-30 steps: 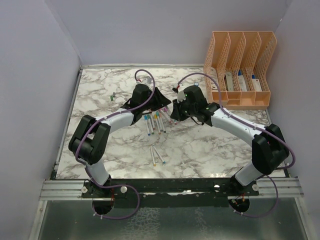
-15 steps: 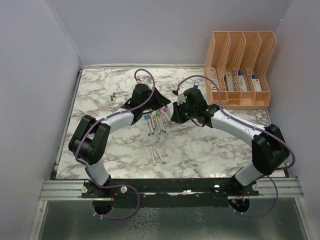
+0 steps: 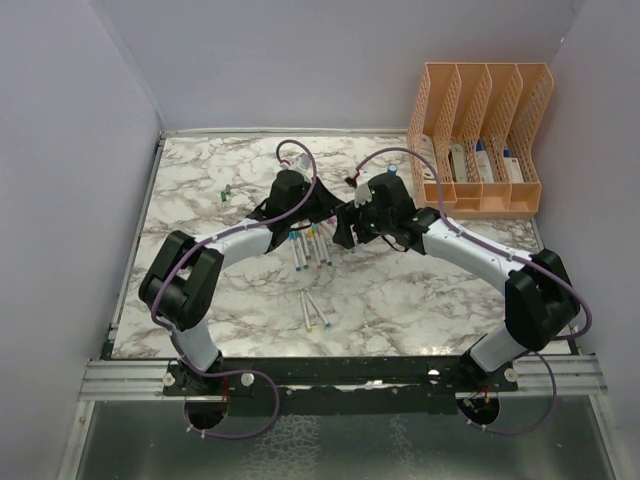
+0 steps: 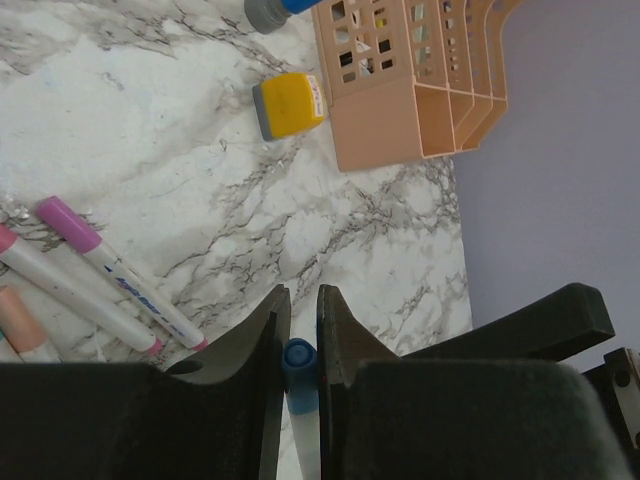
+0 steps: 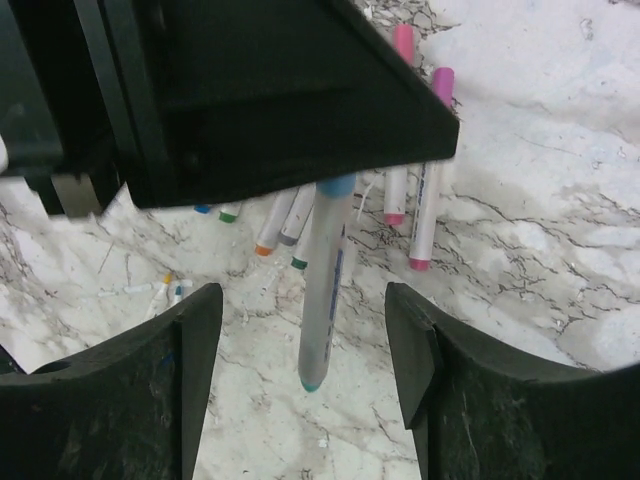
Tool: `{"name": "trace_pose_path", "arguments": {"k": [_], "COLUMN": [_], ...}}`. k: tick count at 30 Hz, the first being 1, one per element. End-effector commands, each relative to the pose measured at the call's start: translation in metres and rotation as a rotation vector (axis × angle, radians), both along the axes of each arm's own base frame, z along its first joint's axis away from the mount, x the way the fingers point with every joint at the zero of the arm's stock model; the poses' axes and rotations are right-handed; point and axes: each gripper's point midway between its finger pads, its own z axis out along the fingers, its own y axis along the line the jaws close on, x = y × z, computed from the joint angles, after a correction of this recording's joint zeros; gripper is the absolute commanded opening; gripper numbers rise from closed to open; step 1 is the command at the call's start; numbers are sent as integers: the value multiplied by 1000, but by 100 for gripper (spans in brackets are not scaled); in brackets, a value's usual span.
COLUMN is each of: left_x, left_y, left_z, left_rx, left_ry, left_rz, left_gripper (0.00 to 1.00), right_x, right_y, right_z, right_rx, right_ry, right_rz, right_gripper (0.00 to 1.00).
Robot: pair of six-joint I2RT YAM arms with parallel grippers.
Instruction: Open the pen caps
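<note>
My right gripper will next take hold of the pen by its white body (image 4: 308,447) to open it, and it will leave the blue cap (image 4: 300,362) to my left gripper.
My left gripper (image 4: 303,295) is shut on a white-barrelled pen, its blue cap (image 4: 300,362) pinched between the jaws. In the right wrist view that pen (image 5: 325,290) sticks out from under the left gripper toward the camera, a teal end at its tip. My right gripper (image 5: 305,300) is open, one finger on each side of the pen and touching neither side. Both grippers meet above the table's middle (image 3: 335,218). Several more capped pens (image 3: 310,245) lie on the marble just below them, and two lie apart (image 3: 315,310). Tiny loose caps (image 3: 225,192) sit at the left.
A peach file divider rack (image 3: 480,140) stands at the back right, with a yellow block (image 4: 290,105) and a blue bottle (image 4: 270,12) beside it. Purple walls close in the marble table (image 3: 420,290) on three sides.
The right gripper has opened and let go of the pen. The left gripper closed on its blue-capped end and shifted slightly right.
</note>
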Motion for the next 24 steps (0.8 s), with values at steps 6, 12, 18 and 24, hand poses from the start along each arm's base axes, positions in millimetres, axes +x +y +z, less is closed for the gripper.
{"name": "trace_pose_path", "arguments": {"k": [6,12,18,24], "left_x": [-20,-22,-22,-22], "left_y": [-31,-30,-30,-29], "left_z": [25,38,48,49], "left_rx": [-38,-59,-85,-94], "left_ry": [-64,-87,-103,-103], "left_rz": [-65,-53,-47,-38], "left_gripper": [0,0,0,0], "right_x": [18,19,18,19], "right_y": [18,18,17,16], "right_z": [15,10,7,9], "right_rx": [52,51,46,48], "right_ry": [-41,-32,-25,-31], "right_rz": [-2,-12,-14,-24], "right_gripper": [51,32,39,4]}}
